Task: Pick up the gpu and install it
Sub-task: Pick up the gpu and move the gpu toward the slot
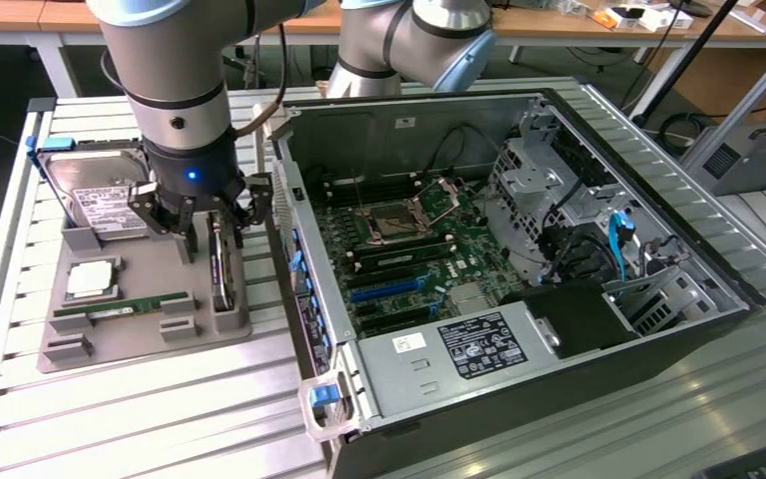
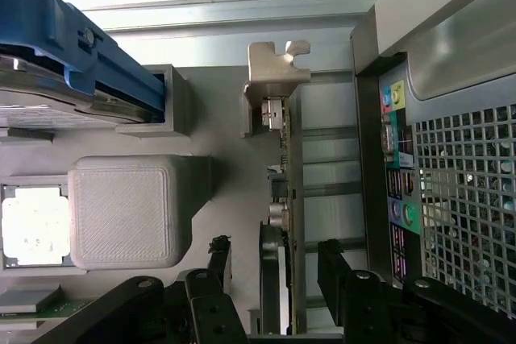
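The GPU's near end has my gripper's fingers reaching down on both of its sides in the wrist view, so my gripper should close on the GPU.
The gpu [image 1: 224, 274] stands on its long edge in a slot of the grey holder [image 1: 131, 344], just outside the open computer case. In the wrist view I look down on the gpu's [image 2: 284, 199] thin edge, with its silvery bracket [image 2: 274, 78] at the far end. My gripper [image 1: 196, 225] hangs directly over the card, open. Its two black fingers [image 2: 330, 267] straddle the card's near end, one on each side, with a small gap to each. Nothing is held in the gripper [image 2: 274, 271].
The holder also carries a hard drive [image 1: 97, 200] with blue rails [image 2: 81, 62], a processor [image 1: 91, 279] and a green memory stick [image 1: 124, 307]. The open case [image 1: 702, 269] lies on its side at the exterior view's right, its motherboard [image 1: 403, 259] exposed. The case's rear panel [image 2: 451, 167] is close beside the card.
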`<state>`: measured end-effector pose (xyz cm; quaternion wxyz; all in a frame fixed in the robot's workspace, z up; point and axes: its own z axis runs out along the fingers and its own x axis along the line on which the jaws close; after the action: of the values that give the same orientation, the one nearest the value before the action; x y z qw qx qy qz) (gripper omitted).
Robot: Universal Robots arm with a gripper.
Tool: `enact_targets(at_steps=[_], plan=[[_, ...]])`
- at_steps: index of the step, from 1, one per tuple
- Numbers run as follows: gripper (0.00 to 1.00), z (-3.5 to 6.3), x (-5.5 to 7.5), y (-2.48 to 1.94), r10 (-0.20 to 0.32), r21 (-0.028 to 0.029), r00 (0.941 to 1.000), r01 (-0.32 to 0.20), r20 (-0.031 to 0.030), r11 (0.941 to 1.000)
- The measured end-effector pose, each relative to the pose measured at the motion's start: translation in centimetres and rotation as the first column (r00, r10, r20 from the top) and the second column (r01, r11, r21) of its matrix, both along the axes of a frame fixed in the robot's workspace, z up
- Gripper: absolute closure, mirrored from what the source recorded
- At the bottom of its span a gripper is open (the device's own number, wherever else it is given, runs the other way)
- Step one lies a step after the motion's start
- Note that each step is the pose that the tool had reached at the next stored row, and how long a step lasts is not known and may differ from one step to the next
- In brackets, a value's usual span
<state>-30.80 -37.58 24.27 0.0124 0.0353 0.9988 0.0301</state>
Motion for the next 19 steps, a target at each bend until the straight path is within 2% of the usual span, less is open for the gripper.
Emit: enact_targets(at_steps=[4, 5, 6, 8, 19], plan=[[0.46, -0.01, 0.0, 0.0, 0.0, 0.0001, 1.0, 0.0, 0.0002, 1.0], [0.59, -0.01, 0.0, 0.0, 0.0, 0.0002, 1.0, 0.0, 0.0002, 1.0], [0.59, -0.01, 0.0, 0.0, 0.0, 0.0001, 1.0, 0.0, 0.0002, 1.0], [0.73, -0.01, 0.0, 0.0, 0.0, 0.0001, 1.0, 0.0, 0.0001, 1.0], [0.73, -0.01, 0.0, 0.0, 0.0, 0.0002, 1.0, 0.0, 0.0002, 1.0]])
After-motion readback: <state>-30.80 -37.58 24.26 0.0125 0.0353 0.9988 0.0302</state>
